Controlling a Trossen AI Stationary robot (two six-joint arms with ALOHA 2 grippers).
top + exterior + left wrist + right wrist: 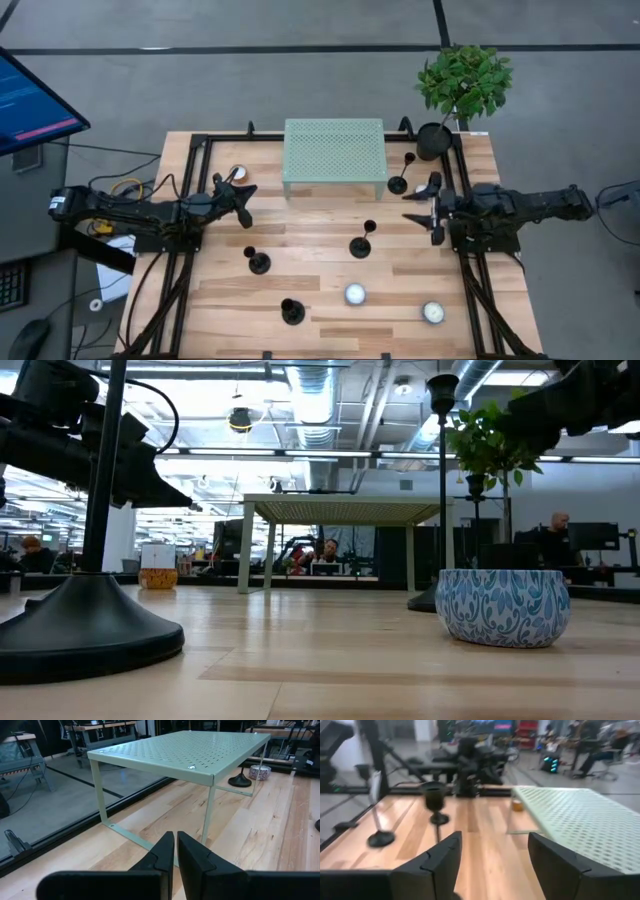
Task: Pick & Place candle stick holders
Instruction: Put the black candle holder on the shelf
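Note:
My right gripper will next grab the mid-table candle stick holder by its stem (366,236), so it can put the holder on the green shelf (335,152).
Several black candle stick holders stand upright on their disc bases on the wooden table: one (399,180) by the green shelf's right leg, one (362,243) mid-table, one (257,260) left of it, one (291,310) near the front. My right gripper (415,208) hangs open at the table's right side, just near-side of the first holder, with nothing between its fingers (492,862); a holder (434,800) shows beyond them. My left gripper (246,192) waits shut at the left, in front of the shelf (175,855).
A pale green perforated shelf (335,150) stands at the far centre. A potted plant (437,138) sits at the far right corner. Small round bowls rest near the front (355,294), (432,312) and at the far left (238,173). Black rails (460,200) border the table.

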